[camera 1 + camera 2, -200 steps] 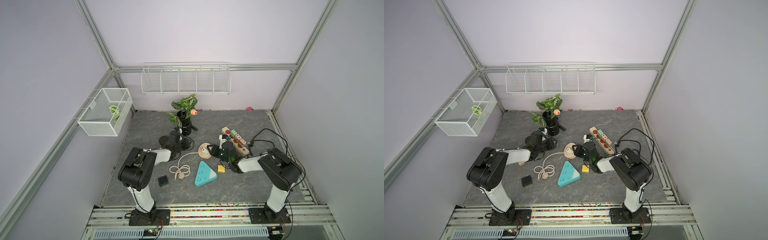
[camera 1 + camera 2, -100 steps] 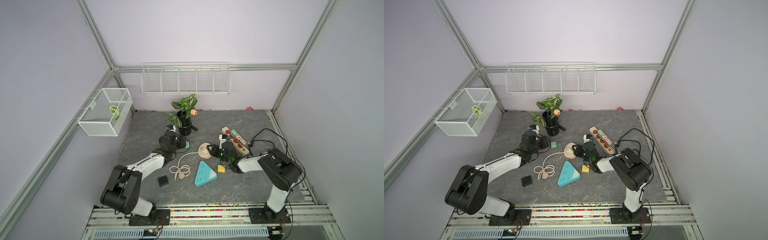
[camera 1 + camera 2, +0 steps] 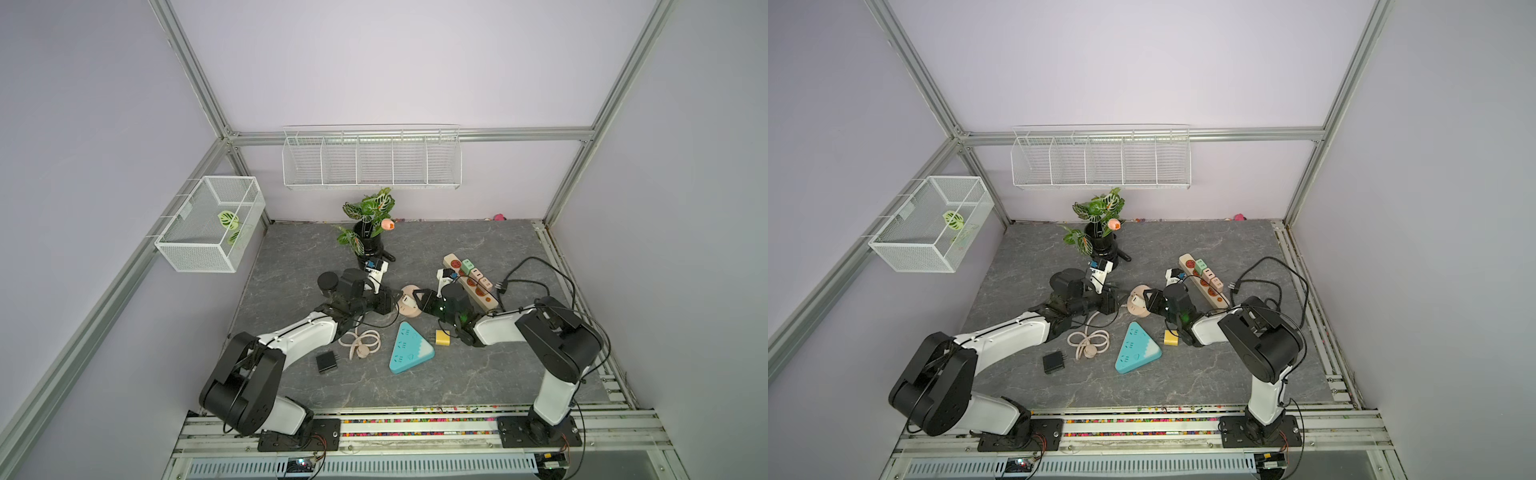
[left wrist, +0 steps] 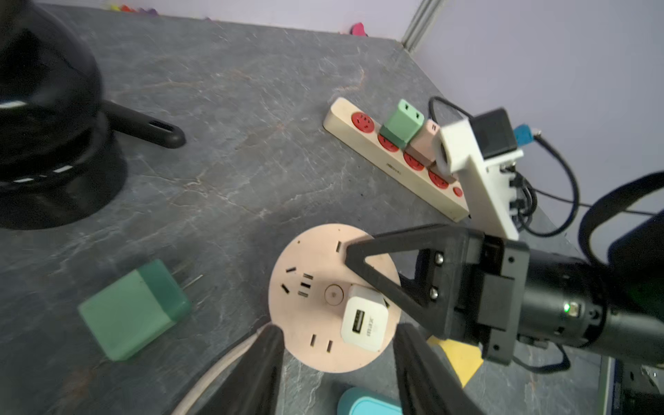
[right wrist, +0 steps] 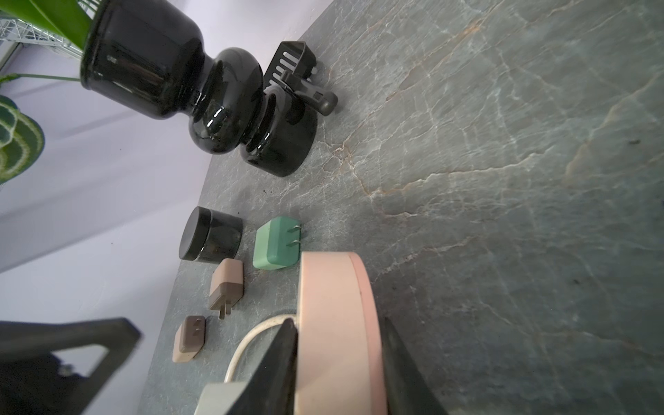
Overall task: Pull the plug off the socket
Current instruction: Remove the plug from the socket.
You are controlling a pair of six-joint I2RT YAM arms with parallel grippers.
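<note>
My left gripper grabs the white plug (image 4: 364,323) by its body's opposite sides next, leaving the plug's port side uncovered, to pull the plug straight off the socket.
A round pink socket (image 4: 316,287) lies on the grey table with a white plug (image 4: 364,323) seated in its face. My right gripper (image 5: 337,323) is shut on the socket's rim, one black finger (image 4: 388,266) lying across its top. My left gripper (image 4: 337,359) is open just short of the white plug, its two fingers either side of the disc's near edge, with nothing between them. In both top views the left gripper (image 3: 388,301) and right gripper (image 3: 419,299) meet at the socket (image 3: 409,301) (image 3: 1138,301) in mid-table.
A loose green plug (image 4: 133,309) lies beside the socket, near a black vase (image 5: 201,97) and a black jar (image 5: 210,235). A cream power strip (image 3: 469,278) holds several plugs. A blue triangular socket (image 3: 409,349), yellow cube (image 3: 442,337), coiled cable (image 3: 361,343) and black adapter (image 3: 326,361) lie in front.
My left arm has swung from beside the vase to the round socket, and its jaws have opened wider. The green plug stays behind on the table. The right arm has not moved.
</note>
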